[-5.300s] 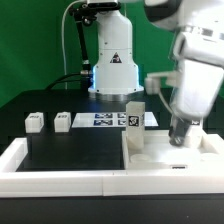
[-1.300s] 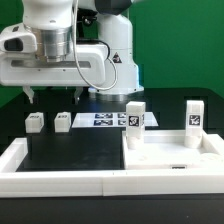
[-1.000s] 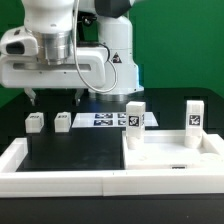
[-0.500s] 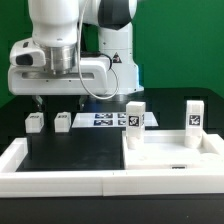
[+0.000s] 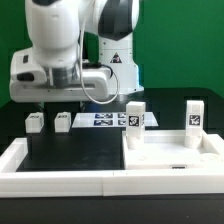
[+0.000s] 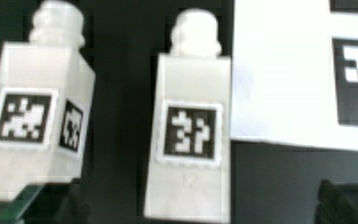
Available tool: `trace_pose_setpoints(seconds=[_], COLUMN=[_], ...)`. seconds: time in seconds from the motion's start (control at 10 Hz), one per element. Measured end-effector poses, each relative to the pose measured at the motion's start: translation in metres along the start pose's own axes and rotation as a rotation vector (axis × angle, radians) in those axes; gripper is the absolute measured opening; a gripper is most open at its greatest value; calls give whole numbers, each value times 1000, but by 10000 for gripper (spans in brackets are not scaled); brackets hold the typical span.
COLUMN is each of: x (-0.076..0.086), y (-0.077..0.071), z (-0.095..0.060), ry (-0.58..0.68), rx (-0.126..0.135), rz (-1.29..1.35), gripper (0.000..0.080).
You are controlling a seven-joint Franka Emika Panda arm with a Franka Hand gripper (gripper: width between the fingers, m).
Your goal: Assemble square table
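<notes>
My gripper must lower before closing on the leg (image 5: 63,122) beside the marker board; my fingers are above the leg.
The square table's white slab (image 5: 170,158) lies at the exterior view's right with two tagged legs (image 5: 134,117) (image 5: 193,115) standing upright on it. Two more white leg blocks lie on the black surface at the left, one (image 5: 35,122) farther out and one (image 5: 63,120) beside the marker board. My gripper (image 5: 58,105) hangs open just above these two. In the wrist view both lying legs show their tags; the leg by the board (image 6: 194,118) sits centred between my dark fingertips (image 6: 34,205), and my gripper (image 6: 194,205) holds nothing. The other leg (image 6: 43,108) lies beside it.
The marker board (image 5: 104,120) (image 6: 318,70) lies flat right beside the nearer leg block. A long white rim (image 5: 60,180) borders the black work surface at the front and left. The robot's base stands behind the board.
The arm has swung in from the exterior view's right and come down over the two lying leg blocks. The jaws stayed open; no part has moved.
</notes>
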State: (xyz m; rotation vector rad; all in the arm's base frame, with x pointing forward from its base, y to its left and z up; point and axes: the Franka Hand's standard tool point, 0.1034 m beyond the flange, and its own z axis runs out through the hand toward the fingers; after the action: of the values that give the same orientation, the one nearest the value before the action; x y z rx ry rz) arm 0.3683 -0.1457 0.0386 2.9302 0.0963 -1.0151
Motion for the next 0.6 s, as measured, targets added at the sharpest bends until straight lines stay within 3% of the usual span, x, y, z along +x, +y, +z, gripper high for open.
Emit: trace_pose_setpoints(seconds=[0.4,0.6], x=[-3,0], y=[0,-2], z=[13,13], ry=[-261,-258], rx=[-4,-11], rz=[6,1], gripper=[649,649])
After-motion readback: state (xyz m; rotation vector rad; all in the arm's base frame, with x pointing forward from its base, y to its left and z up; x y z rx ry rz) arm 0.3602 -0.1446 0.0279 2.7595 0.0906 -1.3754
